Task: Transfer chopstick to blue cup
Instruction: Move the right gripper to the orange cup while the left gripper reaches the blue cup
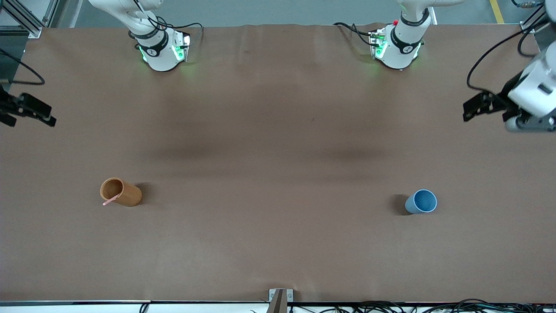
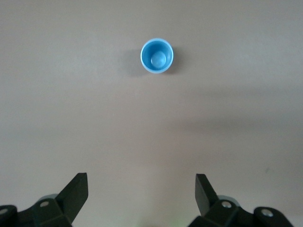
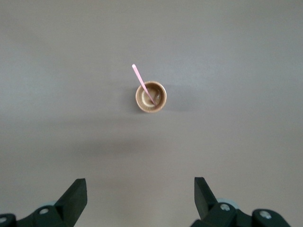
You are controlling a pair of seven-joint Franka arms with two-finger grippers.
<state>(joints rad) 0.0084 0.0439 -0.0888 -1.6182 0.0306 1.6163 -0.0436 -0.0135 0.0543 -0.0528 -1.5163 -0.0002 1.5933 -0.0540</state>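
Next, my right gripper grabs the end of the pink chopstick (image 1: 111, 200) that sticks out of the orange-brown cup, to transfer the chopstick to the blue cup (image 1: 421, 201).
The pale pink chopstick (image 1: 111, 200) stands slanted in the orange-brown cup (image 1: 121, 192) toward the right arm's end of the table; both show in the right wrist view, the chopstick (image 3: 143, 83) leaning out of the cup (image 3: 151, 97). The blue cup (image 1: 421, 201) stands upright and empty toward the left arm's end; it also shows in the left wrist view (image 2: 157, 56). My left gripper (image 1: 472, 107) is open and empty, high over the table's edge at its own end (image 2: 141, 189). My right gripper (image 1: 32, 114) is open and empty, high over its end (image 3: 141, 189).
The brown table (image 1: 278, 165) holds only the two cups. Both arm bases (image 1: 163, 48) stand along the table's edge farthest from the front camera. A metal bracket (image 1: 280, 298) sits at the nearest edge.
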